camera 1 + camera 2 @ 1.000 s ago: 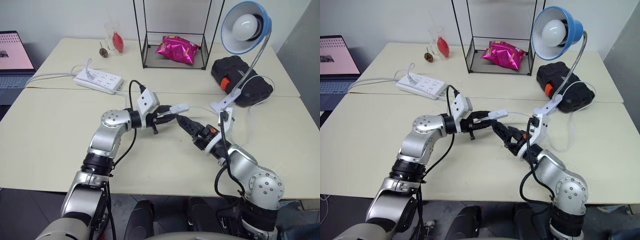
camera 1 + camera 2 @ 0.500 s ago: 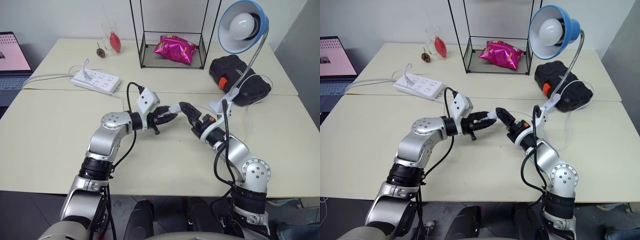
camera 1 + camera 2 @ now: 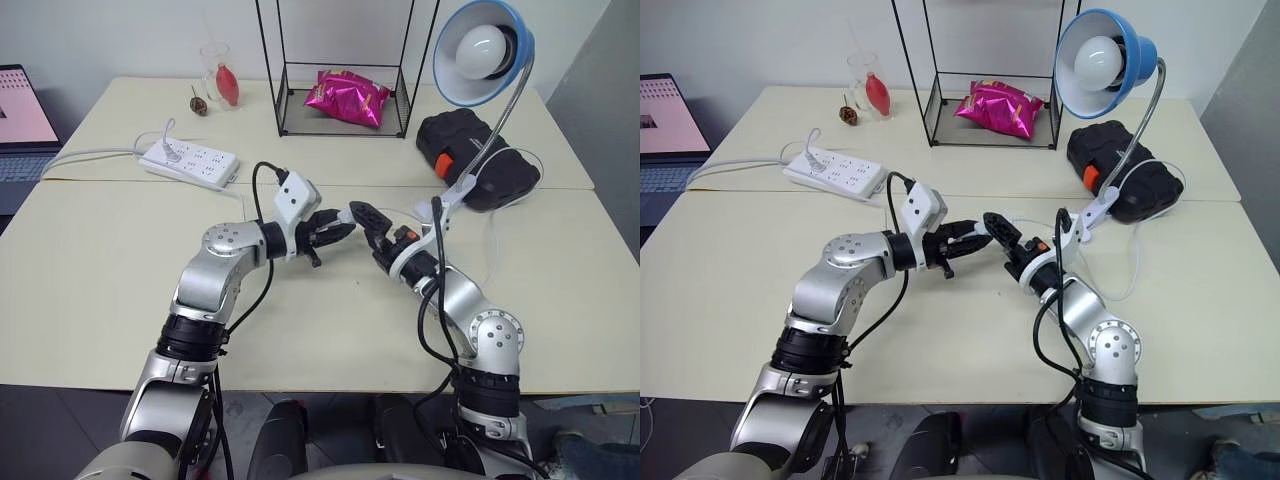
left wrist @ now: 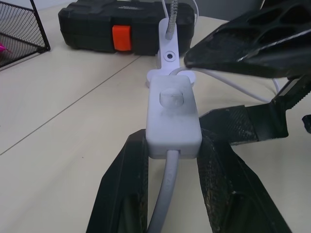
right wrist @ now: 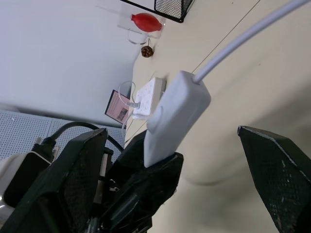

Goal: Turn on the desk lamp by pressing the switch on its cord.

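Note:
I should pinch the white switch across its button (image 5: 154, 122) with my right gripper. That will turn on the lamp.
The small white switch (image 4: 172, 116) is held off the table with my left gripper (image 4: 172, 143) shut on its sides, button face up. The thin white cord (image 4: 164, 199) leaves both its ends. My right gripper (image 5: 170, 133) is open, meeting the left one (image 3: 335, 228) over the table's middle. One of its fingers (image 4: 252, 43) hangs above the switch's button and the other (image 4: 243, 126) sits below the switch, neither touching. The desk lamp (image 3: 482, 48) has a blue shade, a silver gooseneck and a white clip base (image 3: 452, 195), and stands at the back right.
A black case (image 3: 478, 160) lies behind the lamp's base. At the back stands a wire rack (image 3: 345, 70) holding a pink bag. A white power strip (image 3: 190, 162) lies at the back left, with a glass (image 3: 220, 75) behind it and a laptop (image 3: 20, 105) at the far left.
My right gripper has come forward and left and rolled, so its open fingers now straddle the switch. My left gripper has kept the switch in place.

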`<state>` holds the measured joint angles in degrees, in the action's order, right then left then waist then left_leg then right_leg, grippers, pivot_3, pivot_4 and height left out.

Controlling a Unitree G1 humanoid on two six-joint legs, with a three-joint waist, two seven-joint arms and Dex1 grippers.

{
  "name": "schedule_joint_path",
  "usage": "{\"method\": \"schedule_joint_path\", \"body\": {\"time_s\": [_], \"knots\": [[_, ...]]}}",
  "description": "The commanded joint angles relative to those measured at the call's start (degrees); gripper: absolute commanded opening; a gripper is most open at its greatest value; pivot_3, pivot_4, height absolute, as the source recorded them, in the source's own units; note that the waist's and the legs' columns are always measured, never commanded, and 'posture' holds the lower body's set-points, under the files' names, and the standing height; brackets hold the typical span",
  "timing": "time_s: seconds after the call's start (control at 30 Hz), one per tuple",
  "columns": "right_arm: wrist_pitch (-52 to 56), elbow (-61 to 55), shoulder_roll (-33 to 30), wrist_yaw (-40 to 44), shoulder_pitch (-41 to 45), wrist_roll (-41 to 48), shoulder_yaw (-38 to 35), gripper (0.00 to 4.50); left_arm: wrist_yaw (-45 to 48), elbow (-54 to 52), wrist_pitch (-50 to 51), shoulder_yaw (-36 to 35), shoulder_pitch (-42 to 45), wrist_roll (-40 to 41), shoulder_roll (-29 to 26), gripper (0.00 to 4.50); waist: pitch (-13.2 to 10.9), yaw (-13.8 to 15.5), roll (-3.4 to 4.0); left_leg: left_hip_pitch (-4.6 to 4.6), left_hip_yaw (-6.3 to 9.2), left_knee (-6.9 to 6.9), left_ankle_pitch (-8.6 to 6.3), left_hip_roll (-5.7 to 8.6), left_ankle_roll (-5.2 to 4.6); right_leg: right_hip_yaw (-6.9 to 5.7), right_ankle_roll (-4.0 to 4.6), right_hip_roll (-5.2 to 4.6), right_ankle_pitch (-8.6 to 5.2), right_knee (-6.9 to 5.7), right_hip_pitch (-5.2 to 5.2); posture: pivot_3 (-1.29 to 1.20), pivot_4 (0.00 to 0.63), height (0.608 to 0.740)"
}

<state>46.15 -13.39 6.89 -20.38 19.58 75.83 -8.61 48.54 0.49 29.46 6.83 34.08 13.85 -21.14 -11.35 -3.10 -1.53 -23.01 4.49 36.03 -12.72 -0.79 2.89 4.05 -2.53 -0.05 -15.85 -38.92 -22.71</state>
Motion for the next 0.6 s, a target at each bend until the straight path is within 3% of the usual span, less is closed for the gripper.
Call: {"method": "schedule_joint_path", "body": {"time_s": [0.03, 0.6], "knots": [[-0.79, -0.6, 2.08, 0.05, 0.32, 1.58, 1.13, 4.32, -0.16, -2.86, -0.03, -0.32, 0.44, 1.04, -0.45, 1.06, 0.0, -0.01, 0.0, 0.0, 0.0, 0.0, 0.0, 0.0, 0.0, 0.0, 0.0, 0.0, 0.0, 0.0, 0.0, 0.0, 0.15, 0.74], [-2.37, 0.51, 2.37, 0.46, 0.35, 3.0, 1.65, 0.6, -0.47, -3.74, -0.08, 0.17, -0.3, 1.13, -1.22, 1.06, 0.0, -0.06, 0.0, -0.04, 0.0, -0.03, 0.0, 0.0, 0.0, 0.0, 0.0, 0.0, -0.01, 0.03, -0.05, 0.0, 0.15, 0.74]]}}
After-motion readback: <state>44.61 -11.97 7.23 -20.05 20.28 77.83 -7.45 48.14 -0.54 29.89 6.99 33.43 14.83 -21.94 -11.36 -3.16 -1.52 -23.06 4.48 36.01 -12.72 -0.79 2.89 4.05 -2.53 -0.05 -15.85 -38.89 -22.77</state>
